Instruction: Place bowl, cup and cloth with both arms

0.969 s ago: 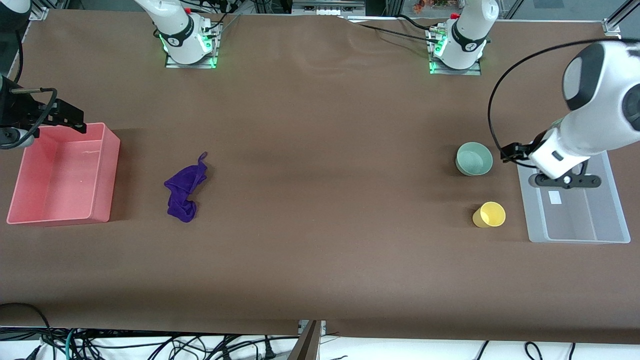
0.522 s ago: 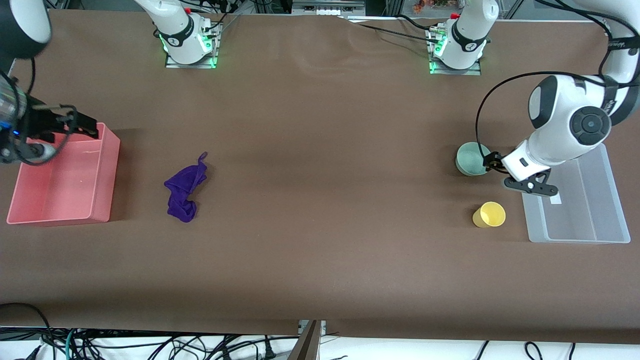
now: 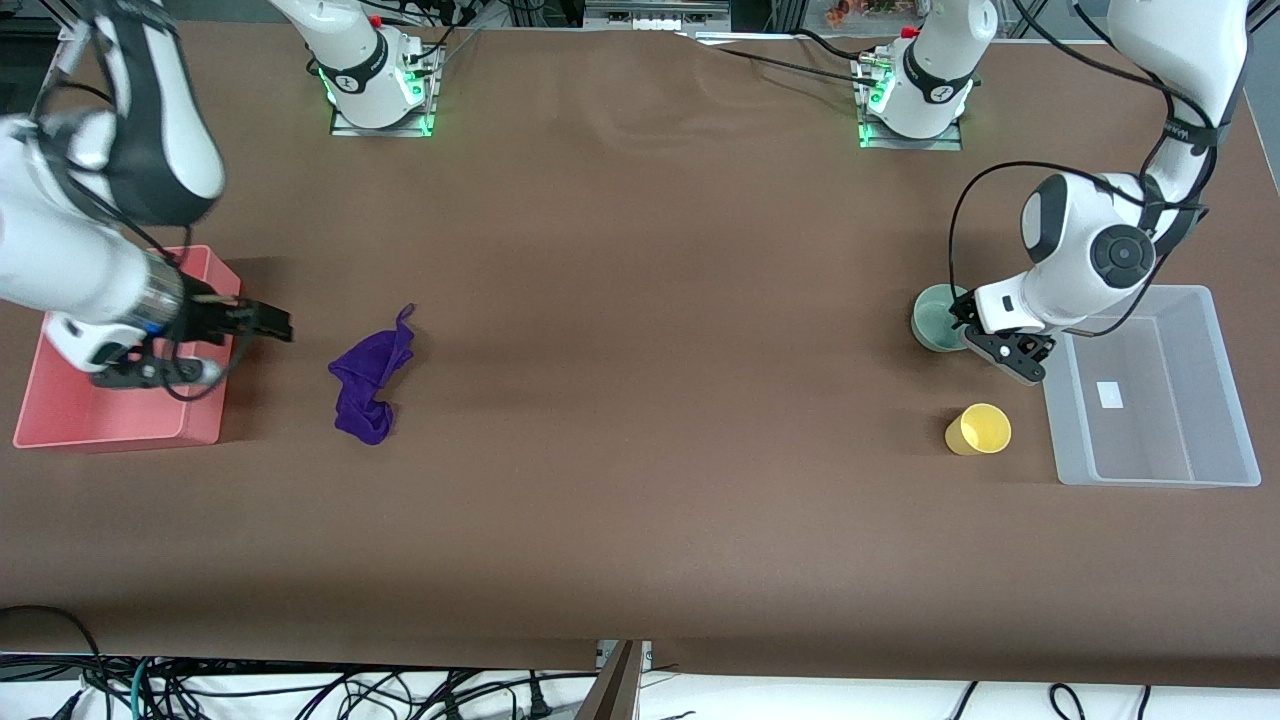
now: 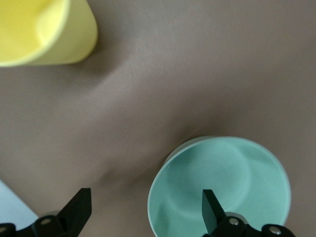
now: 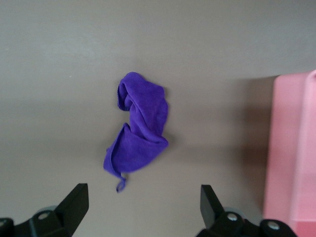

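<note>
I should next grab the purple cloth by its bunched middle (image 3: 373, 374) with my right gripper to put it in the pink bin.
The mint-green bowl (image 3: 932, 318) stands toward the left arm's end of the table, upright. My left gripper (image 3: 963, 322) hangs open at its rim. In the left wrist view one finger (image 4: 210, 205) is over the bowl (image 4: 222, 187) and the other is over bare table beside it, so the left gripper (image 4: 146, 200) straddles the rim. The yellow cup (image 3: 978, 430) (image 4: 44, 29) stands nearer the front camera than the bowl. The purple cloth (image 3: 370, 375) (image 5: 140, 131) lies crumpled toward the right arm's end. My right gripper (image 3: 272, 325) (image 5: 143, 195) is open and empty, high over the table between the cloth and the pink bin.
A pink bin (image 3: 205, 400) (image 5: 291, 148) sits at the right arm's end, partly under the right arm. A clear plastic bin (image 3: 1240, 440) sits at the left arm's end, beside the bowl and cup. Brown table covering spans the middle.
The left arm swung from over the clear bin to the bowl's rim. The right gripper came from the pink bin's farther edge down toward the cloth. Bowl, cup and cloth have not moved.
</note>
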Action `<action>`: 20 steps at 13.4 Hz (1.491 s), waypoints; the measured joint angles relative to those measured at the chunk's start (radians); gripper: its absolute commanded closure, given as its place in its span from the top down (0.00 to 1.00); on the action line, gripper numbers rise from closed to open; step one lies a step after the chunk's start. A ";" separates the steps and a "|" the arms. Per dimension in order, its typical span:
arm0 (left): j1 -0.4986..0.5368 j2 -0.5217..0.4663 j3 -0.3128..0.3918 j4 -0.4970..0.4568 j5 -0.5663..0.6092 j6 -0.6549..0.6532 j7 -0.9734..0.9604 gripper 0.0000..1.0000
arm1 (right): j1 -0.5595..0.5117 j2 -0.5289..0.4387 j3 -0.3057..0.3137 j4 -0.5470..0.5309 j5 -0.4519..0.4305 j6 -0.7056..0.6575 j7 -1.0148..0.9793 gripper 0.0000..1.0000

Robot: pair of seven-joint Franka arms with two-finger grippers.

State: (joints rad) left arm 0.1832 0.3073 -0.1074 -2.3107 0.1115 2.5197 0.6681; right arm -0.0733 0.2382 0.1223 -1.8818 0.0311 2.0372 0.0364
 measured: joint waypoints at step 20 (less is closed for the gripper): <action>0.003 -0.029 -0.012 0.381 0.000 -0.552 0.122 0.00 | 0.063 0.291 0.002 -0.092 -0.001 0.426 0.069 0.00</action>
State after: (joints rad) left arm 0.1862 0.2781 -0.1195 -1.9294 0.1115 1.9680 0.7898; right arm -0.0102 0.5296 0.1242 -1.9734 0.0297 2.4627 0.1053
